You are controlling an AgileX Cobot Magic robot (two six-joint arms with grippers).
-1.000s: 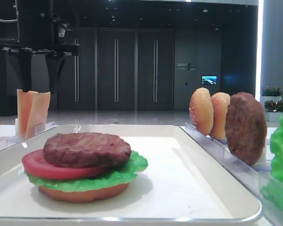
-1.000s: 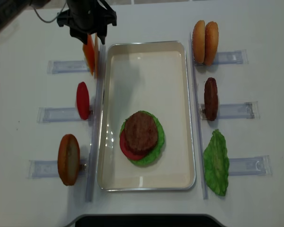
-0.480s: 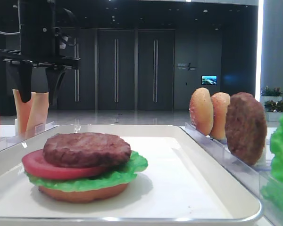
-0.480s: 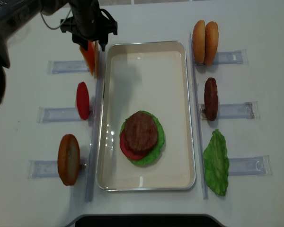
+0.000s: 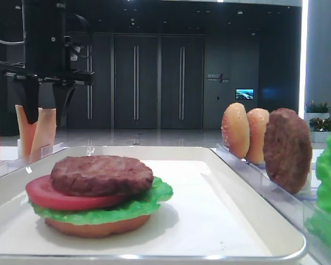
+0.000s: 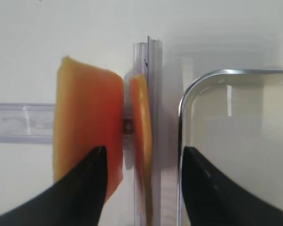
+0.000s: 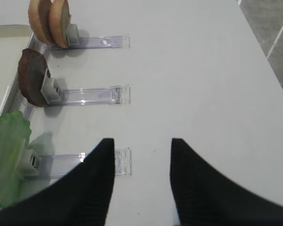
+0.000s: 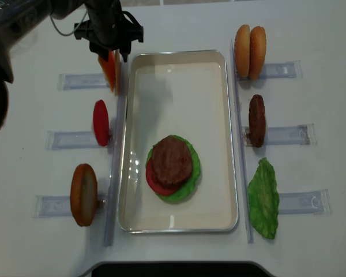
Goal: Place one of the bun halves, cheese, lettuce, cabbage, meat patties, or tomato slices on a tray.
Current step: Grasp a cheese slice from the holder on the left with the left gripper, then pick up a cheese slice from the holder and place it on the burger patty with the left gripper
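Note:
Next, the left gripper grabs the inner cheese slice by its upper edge [image 8: 117,70], since the clear rack and the outer cheese slice crowd the inner slice's sides.
Two pale orange cheese [image 6: 85,127] slices stand on edge in a clear rack just left of the white tray [image 8: 179,53], at its far left corner. My left gripper [image 8: 112,56] hangs open over them. In the left wrist view the inner slice [image 6: 141,122] lies between the left gripper's [image 6: 144,155] fingers, and the left finger overlaps the outer slice. From the low side view the left gripper's [image 5: 47,110] fingers reach down past the tops of the slices [image 5: 36,130]. On the tray lies a stack [image 8: 172,164] of bun half, lettuce, tomato and patty. My right gripper [image 7: 141,143] is open above bare table.
Right of the tray, clear racks hold two bun halves [image 8: 249,51], a meat patty [image 8: 256,120] and a lettuce leaf [image 8: 263,199]. On the left stand a tomato slice [image 8: 101,122] and a bun half [image 8: 83,193]. The tray's far half is bare.
My left gripper has come down from above the cheese slices until its fingers straddle the inner one, and its jaws have narrowed slightly. The outer cheese slice has tipped slightly to the left, but the food on the tray has not moved.

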